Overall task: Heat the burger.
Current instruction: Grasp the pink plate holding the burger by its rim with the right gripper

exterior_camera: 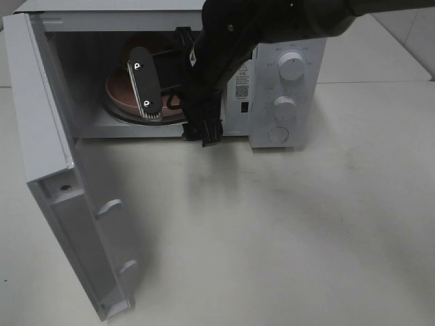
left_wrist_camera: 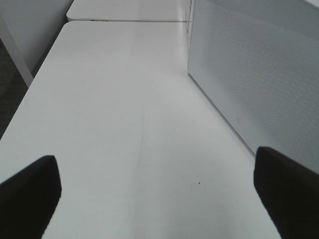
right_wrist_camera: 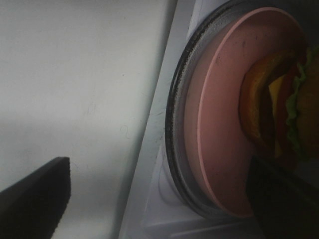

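The right gripper grabs the pink plate by its rim point(right_wrist_camera: 196, 162) next, to take the burger point(right_wrist_camera: 279, 107) from the microwave.
The burger point(right_wrist_camera: 279, 99) lies on a round pink plate point(right_wrist_camera: 219, 124) that sits on the glass turntable point(right_wrist_camera: 175, 124) inside the open microwave point(exterior_camera: 289, 75). In the right wrist view its bun, cheese and green lettuce show at the frame's edge. My right gripper point(exterior_camera: 175, 105) reaches into the cavity from the front. It is open point(right_wrist_camera: 159, 199), one finger point(right_wrist_camera: 284, 199) over the plate close to the burger, the other point(right_wrist_camera: 35, 199) out over the table. In the high view the burger's brown bun shows dimly above the plate, behind the gripper. My left gripper point(left_wrist_camera: 159, 194) hangs open over bare table.
The microwave door point(exterior_camera: 61, 204) stands swung out to the left toward the table's front. Two knobs and a button sit on the control panel point(exterior_camera: 284, 107). The microwave's open door point(left_wrist_camera: 259, 74) runs beside my left gripper. A white table point(exterior_camera: 306, 238) spreads in front.
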